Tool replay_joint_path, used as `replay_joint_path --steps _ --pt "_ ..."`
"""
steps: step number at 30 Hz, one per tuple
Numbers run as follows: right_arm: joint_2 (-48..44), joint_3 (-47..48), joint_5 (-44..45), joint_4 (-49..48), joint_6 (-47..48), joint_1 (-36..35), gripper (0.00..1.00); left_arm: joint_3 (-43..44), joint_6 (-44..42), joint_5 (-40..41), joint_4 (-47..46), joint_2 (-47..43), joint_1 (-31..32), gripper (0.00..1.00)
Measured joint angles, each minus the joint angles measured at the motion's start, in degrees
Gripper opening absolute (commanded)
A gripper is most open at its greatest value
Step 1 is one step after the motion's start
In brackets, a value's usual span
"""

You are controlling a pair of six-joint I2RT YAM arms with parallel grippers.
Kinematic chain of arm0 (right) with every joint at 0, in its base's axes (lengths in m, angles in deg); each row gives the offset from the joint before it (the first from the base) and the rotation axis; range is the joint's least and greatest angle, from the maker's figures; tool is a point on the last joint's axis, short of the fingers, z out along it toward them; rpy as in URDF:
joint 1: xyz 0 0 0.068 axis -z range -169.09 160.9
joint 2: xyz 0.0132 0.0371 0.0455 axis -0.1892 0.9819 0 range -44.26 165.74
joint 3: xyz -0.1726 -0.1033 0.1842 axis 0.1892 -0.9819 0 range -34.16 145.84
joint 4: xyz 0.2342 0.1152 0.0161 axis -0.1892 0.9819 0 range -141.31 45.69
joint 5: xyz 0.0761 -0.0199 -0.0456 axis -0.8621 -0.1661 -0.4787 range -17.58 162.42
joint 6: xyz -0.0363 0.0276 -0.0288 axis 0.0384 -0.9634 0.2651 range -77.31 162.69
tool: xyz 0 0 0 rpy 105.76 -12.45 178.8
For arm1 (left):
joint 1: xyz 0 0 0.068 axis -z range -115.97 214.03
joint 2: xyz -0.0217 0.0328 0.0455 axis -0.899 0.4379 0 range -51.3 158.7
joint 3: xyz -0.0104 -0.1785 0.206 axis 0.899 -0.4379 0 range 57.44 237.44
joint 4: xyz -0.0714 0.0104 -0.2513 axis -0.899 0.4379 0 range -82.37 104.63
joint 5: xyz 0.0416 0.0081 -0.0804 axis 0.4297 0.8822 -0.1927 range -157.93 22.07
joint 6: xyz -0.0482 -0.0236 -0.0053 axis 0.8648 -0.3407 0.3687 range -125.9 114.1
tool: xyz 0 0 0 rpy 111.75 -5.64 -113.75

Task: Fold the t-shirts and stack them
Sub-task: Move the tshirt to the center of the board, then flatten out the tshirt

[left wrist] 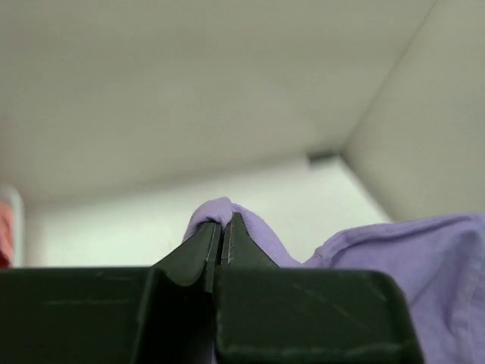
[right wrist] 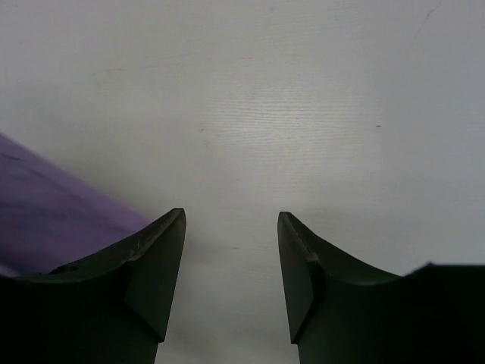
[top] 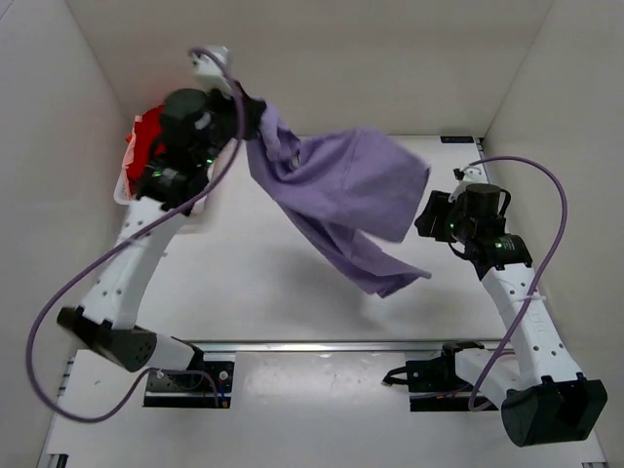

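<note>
My right gripper grabs the lavender-purple t-shirt (top: 351, 200) near its loose end (top: 402, 200) next, away from my left gripper, to spread the t-shirt for folding.
The lavender-purple t-shirt (top: 351, 200) hangs in the air over the table's middle, held up at its upper left corner. My left gripper (top: 252, 112) is shut on a fold of it, seen between the tips in the left wrist view (left wrist: 221, 220), with more purple cloth (left wrist: 432, 265) at the right. The red t-shirt (top: 148, 136) lies in the white tray (top: 125, 185) at the far left, mostly hidden by the left arm. My right gripper (top: 425, 216) is open and empty just right of the hanging shirt; its wrist view (right wrist: 231, 227) shows bare table and a purple edge (right wrist: 53, 220) at the left.
White walls enclose the table on the left, back and right. A metal rail (top: 331, 344) runs along the near edge by the arm bases. Purple cables loop off both arms.
</note>
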State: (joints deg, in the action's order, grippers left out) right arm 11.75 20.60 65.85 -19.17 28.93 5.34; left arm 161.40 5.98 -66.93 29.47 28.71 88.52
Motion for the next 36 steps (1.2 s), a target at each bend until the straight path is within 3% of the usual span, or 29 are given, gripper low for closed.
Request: replay_joint_path --steps 5,11,15,20,24,26,28,31,34,36 --pt "0.42 -1.36 -0.24 0.02 0.00 -0.13 0.54 -18.25 3.80 -2.32 -0.17 8.72 -0.37 0.00" --pt "3.13 -1.99 -3.63 -1.44 -0.28 -2.16 0.70 -38.45 9.29 -6.27 0.00 14.73 -4.13 0.00" --pt "7.96 -2.89 -5.55 -5.29 -1.42 -8.68 0.74 -41.22 11.19 -6.99 -1.75 13.00 -6.34 0.00" --pt "17.86 -6.16 -6.25 -10.08 -3.87 -18.93 0.72 -41.27 12.00 -8.20 -5.22 10.67 -6.43 0.00" --pt "25.03 -8.98 -5.62 -11.17 -6.21 -23.34 0.62 -41.55 12.22 -9.49 -5.90 10.54 -6.84 0.00" --pt "27.71 -9.68 -4.83 -11.47 -7.10 -24.06 0.46 -42.12 12.35 -9.86 -6.10 10.54 -7.23 0.00" --pt "29.46 -10.19 -4.44 -12.02 -7.98 -24.11 0.24 -42.86 12.50 -10.23 -6.25 10.51 -7.56 0.00" --pt "30.16 -10.86 -4.46 -13.11 -9.25 -24.09 0.26 -44.04 12.63 -10.51 -6.71 10.43 -7.89 0.00" --pt "30.18 -10.91 -4.61 -13.99 -9.38 -24.04 0.01 -44.81 12.68 -10.71 -6.93 10.27 -7.91 0.00" --pt "30.16 -10.91 -4.52 -14.14 -9.68 -24.06 0.02 -45.33 12.87 -10.88 -7.08 10.08 -7.98 0.00"
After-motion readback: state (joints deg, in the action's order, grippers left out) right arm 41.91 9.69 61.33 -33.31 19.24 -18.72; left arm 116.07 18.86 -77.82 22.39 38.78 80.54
